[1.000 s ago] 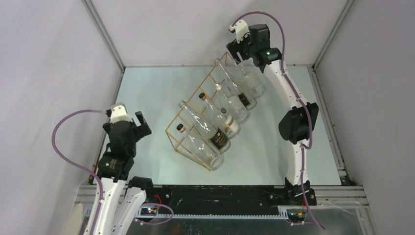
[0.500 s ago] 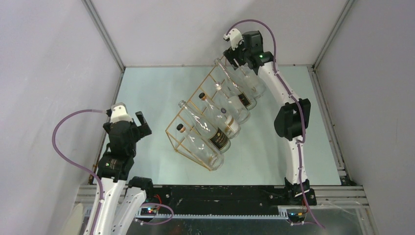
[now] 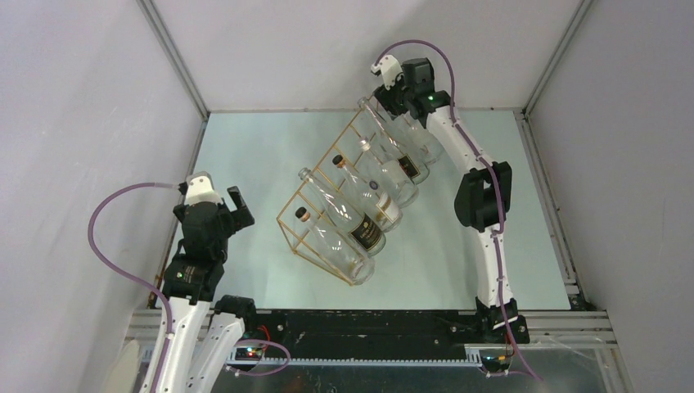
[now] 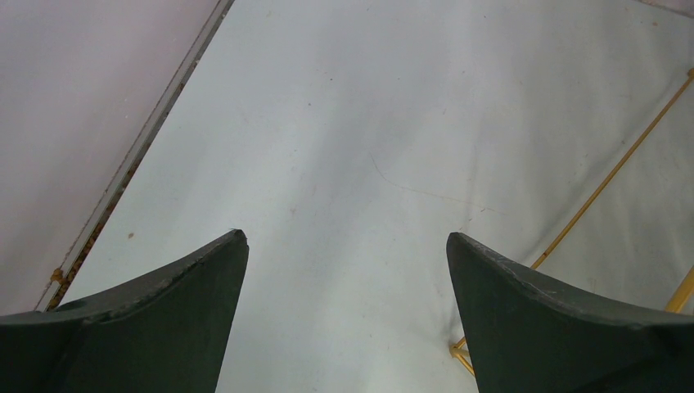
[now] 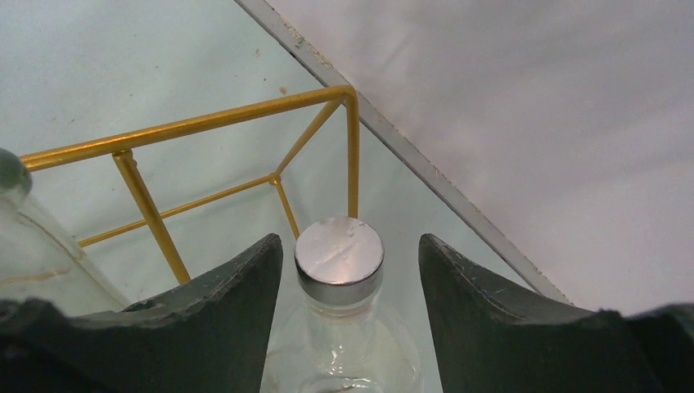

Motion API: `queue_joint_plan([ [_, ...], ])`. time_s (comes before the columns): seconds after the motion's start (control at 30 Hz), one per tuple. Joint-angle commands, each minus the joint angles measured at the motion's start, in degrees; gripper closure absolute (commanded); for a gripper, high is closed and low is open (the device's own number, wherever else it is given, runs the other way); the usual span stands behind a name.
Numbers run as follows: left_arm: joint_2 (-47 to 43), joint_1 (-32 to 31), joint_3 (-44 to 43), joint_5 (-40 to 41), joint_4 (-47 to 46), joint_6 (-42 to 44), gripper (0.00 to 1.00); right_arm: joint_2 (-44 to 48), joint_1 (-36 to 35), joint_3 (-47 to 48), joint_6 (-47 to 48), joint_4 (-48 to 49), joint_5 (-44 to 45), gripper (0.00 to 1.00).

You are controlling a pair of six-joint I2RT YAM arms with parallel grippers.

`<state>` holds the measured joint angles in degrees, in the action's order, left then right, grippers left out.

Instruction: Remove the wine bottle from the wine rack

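Observation:
The capped bottle would stay in the rack if I lifted my right gripper now: its open fingertips are beside the silver cap (image 5: 339, 251).
The gold wire wine rack (image 3: 321, 214) stands diagonally on the table and holds several clear glass bottles. My right gripper (image 3: 385, 100) is at the rack's far end. In the right wrist view it (image 5: 350, 250) is open, with a bottle's silver cap (image 5: 339, 251) and clear neck between its fingers; the left finger (image 5: 245, 282) is close to the cap and the right finger stands apart. That bottle (image 3: 413, 131) is the farthest one in the rack. My left gripper (image 3: 223, 206) is open and empty over bare table at the near left; it also shows in the left wrist view (image 4: 345, 241).
The rack's gold corner bars (image 5: 245, 119) rise just behind the capped bottle, with a neighbouring bottle (image 5: 24, 237) at the left. The back wall's base rail (image 5: 409, 155) runs close by. A rack foot (image 4: 462, 350) lies by my left gripper's right finger.
My right arm has moved down, bringing its gripper over the top of the farthest bottle. My left arm has not moved.

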<state>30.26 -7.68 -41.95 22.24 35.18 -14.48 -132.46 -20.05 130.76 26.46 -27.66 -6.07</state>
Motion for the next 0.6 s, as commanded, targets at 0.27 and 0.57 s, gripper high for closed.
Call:
queue_joint_plan([
  [0.27, 0.39, 0.42, -0.05, -0.53, -1.48, 1.30, 0.02, -1.97, -0.03, 1.01, 0.21, 3.72, 0.73, 0.39],
  [0.57, 0.63, 0.41, -0.05, -0.27, -1.60, 1.30, 0.02, -2.39, -0.07, 0.99, 0.04, 3.75, 0.27, 0.52],
])
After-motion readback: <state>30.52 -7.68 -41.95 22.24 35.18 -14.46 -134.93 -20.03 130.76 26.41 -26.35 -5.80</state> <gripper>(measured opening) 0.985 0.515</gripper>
